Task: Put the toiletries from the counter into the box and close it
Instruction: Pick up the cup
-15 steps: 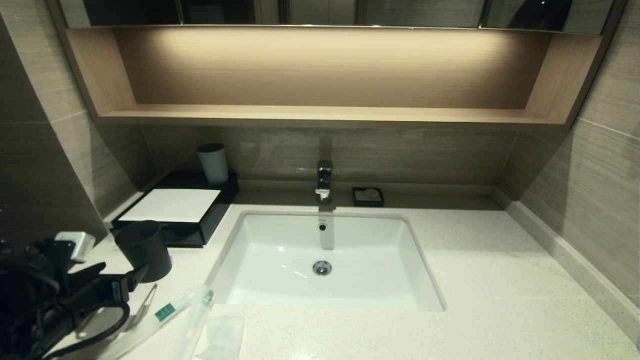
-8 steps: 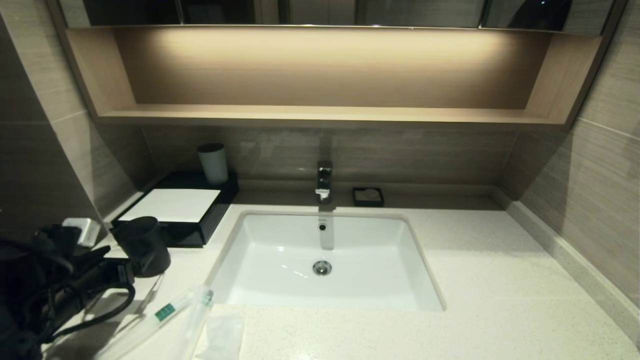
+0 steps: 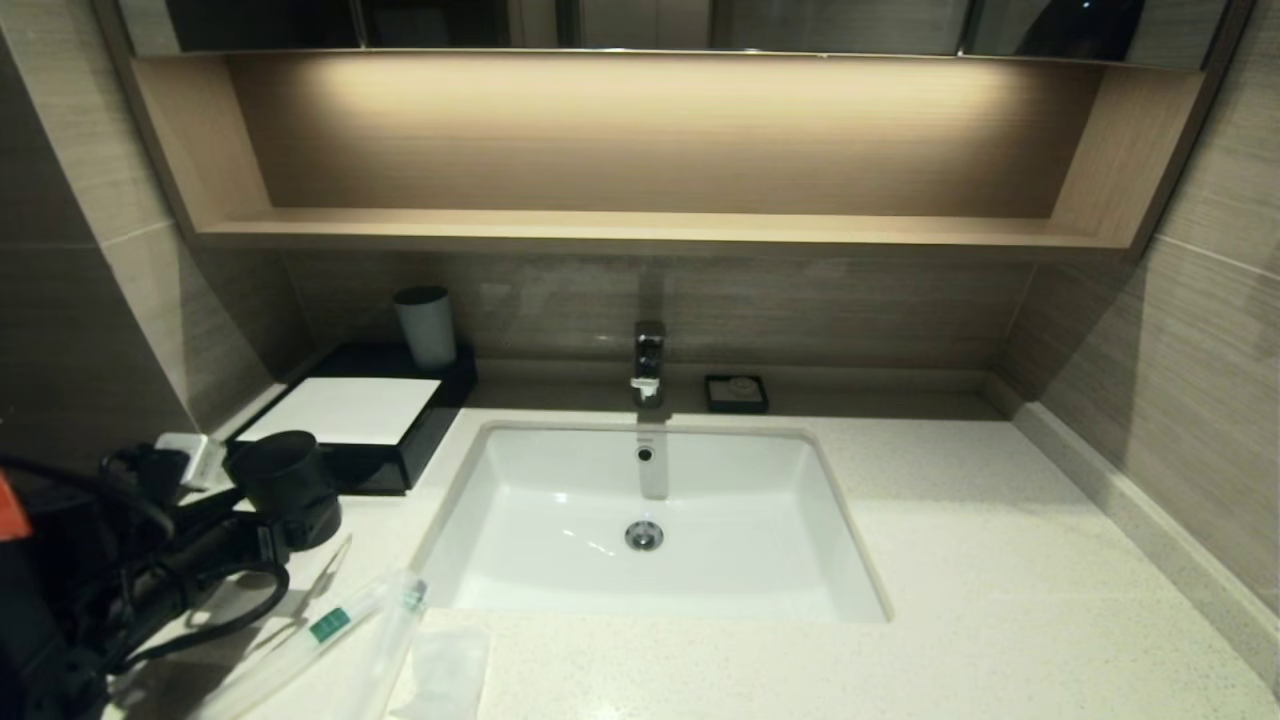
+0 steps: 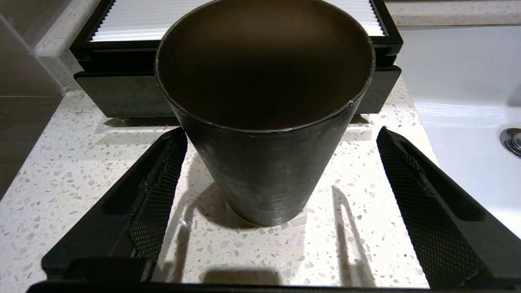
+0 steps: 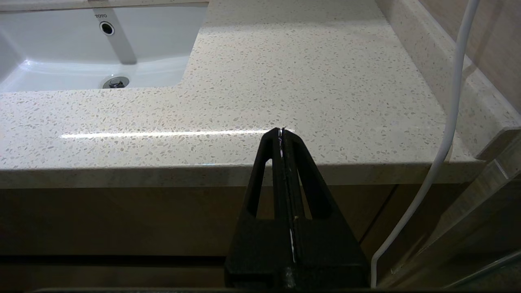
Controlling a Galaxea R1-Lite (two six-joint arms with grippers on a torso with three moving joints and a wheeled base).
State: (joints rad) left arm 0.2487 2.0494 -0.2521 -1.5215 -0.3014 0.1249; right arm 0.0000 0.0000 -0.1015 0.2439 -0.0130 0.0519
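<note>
The left gripper takes hold of the dark grey cup by its tapered side (image 3: 305, 497) next, to put it on top of the black box (image 3: 348, 414).
Two long clear-wrapped packets lie at the counter's (image 3: 1000, 560) front left, one with a green label (image 3: 330, 624) and one beside it (image 3: 393, 640). A flat white sachet (image 3: 440, 668) lies next to them. The black box with a white top (image 3: 345, 410) stands at the back left; its black front (image 4: 101, 95) shows in the left wrist view. My left gripper (image 3: 290, 530) (image 4: 281, 132) is open, with a finger on each side of the dark grey cup (image 3: 287, 482) (image 4: 264, 171), which stands before the box. My right gripper (image 5: 281, 131) is shut and empty, parked above the counter's front edge on the right.
A pale grey cup (image 3: 425, 325) stands on the box's far end. The white sink (image 3: 560, 500) with its faucet (image 3: 648, 360) fills the middle. A small black soap dish (image 3: 736, 392) sits by the back wall. A white cable (image 5: 447, 134) hangs near my right gripper.
My left arm has moved forward toward the box, bringing its open fingers to either side of the dark grey cup. The cup shows slightly farther back. The packets have not moved.
</note>
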